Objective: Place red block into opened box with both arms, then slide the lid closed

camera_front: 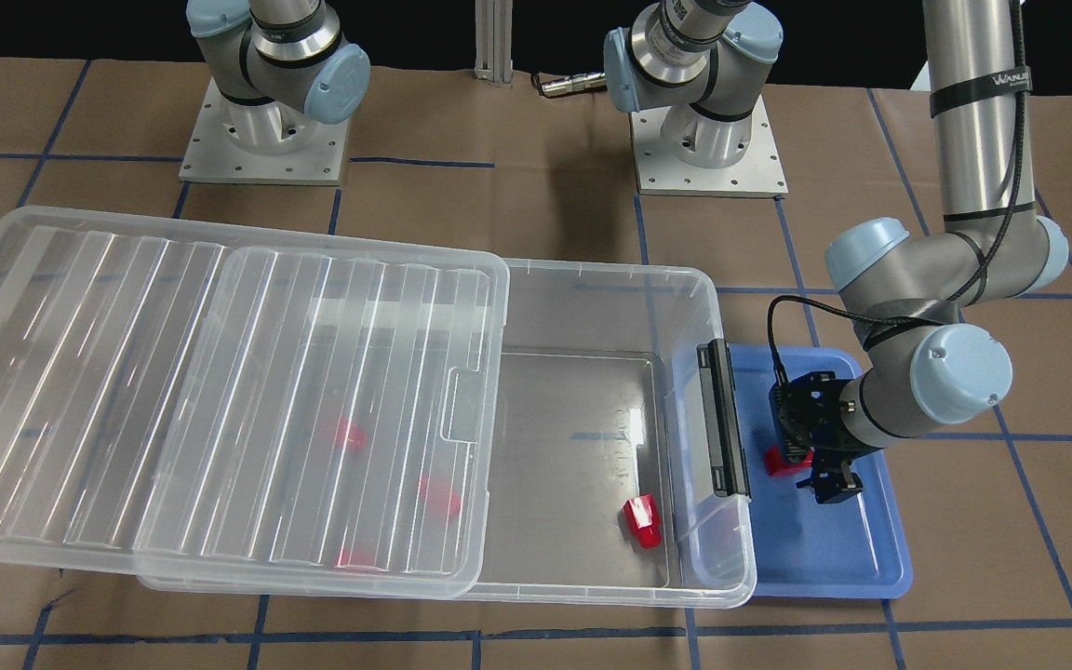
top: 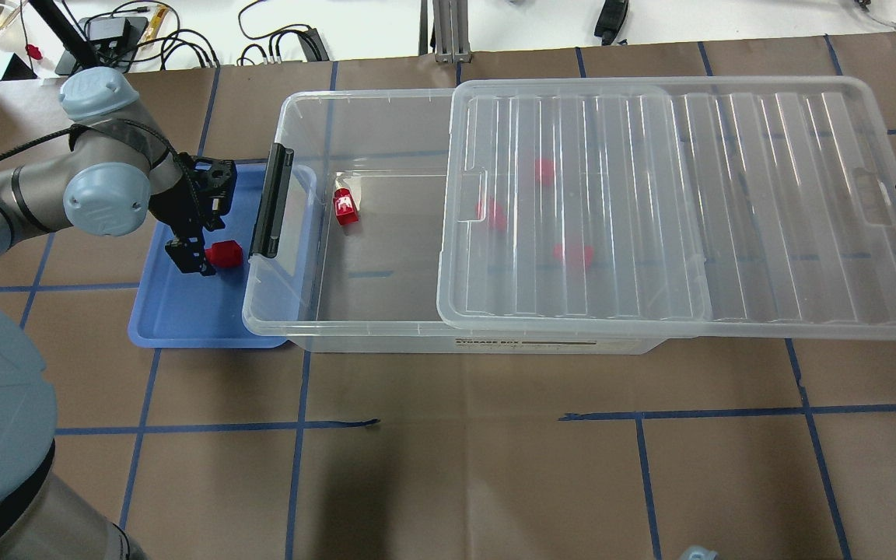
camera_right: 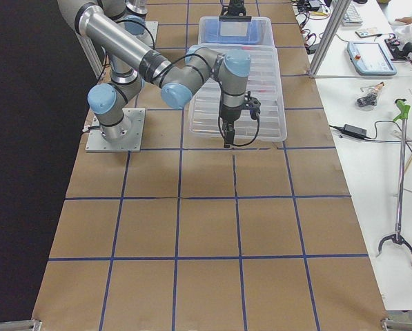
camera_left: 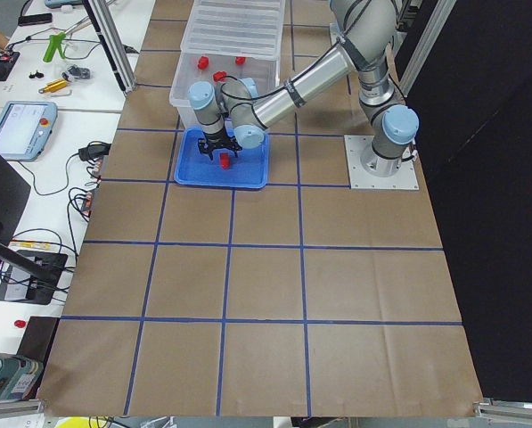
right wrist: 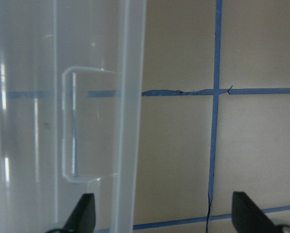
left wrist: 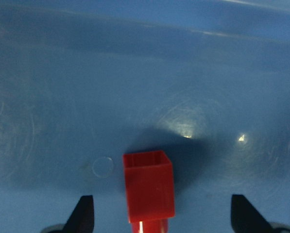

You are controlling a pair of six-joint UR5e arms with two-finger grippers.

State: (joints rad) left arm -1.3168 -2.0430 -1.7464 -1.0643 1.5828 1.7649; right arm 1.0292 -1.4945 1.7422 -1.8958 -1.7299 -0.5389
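Note:
The robot's left gripper needs to grab the red block next by the flat sides of its square body [left wrist: 150, 194], since the block has a round nub at one end [left wrist: 150, 226].
A red block [left wrist: 148, 191] lies on the blue tray [top: 183, 319], to the left of the box in the overhead view. My left gripper [left wrist: 164, 216] hangs over it, open, its fingers wide apart on either side and not touching it. The same block [top: 225, 254] shows beside the gripper [top: 201, 243] overhead. The clear box [top: 362, 95] has its lid [top: 689, 210] slid partway off toward my right. Another red block [top: 345, 206] lies in the uncovered part, and three more show blurred through the lid. My right gripper [right wrist: 164, 216] is open at the lid's far short edge [right wrist: 127, 121].
The box's black latch bar [top: 273, 202] stands between the tray and the box's inside, close to my left gripper. The lid overhangs the box's far end. Brown paper with blue tape lines [top: 495, 435] covers the table. Both arm bases [camera_front: 708, 140] stand behind the box.

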